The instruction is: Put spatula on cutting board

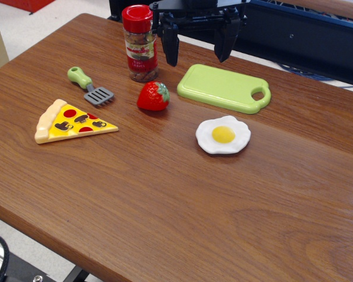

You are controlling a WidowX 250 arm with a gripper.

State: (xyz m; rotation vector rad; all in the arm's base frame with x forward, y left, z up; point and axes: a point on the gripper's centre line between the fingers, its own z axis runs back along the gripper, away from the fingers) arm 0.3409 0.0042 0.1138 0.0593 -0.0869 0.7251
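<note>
The robot's gripper needs to grab the spatula by its green handle (78,77) next, so that it can put the spatula on the cutting board (223,88).
The spatula (89,86) lies flat on the wooden table at the left, green handle pointing to the back left, grey slotted head toward the front right. The cutting board (223,88) is light green and lies at the back centre-right, its handle hole at the right end. My gripper (198,56) hangs at the back of the table, just behind the board's left end, with its two black fingers (171,48) spread wide apart and nothing between them. It is well to the right of the spatula.
A red-capped spice jar (140,44) stands between spatula and gripper. A toy strawberry (153,96) lies left of the board. A pizza slice (70,121) lies in front of the spatula. A fried egg (223,134) lies in front of the board.
</note>
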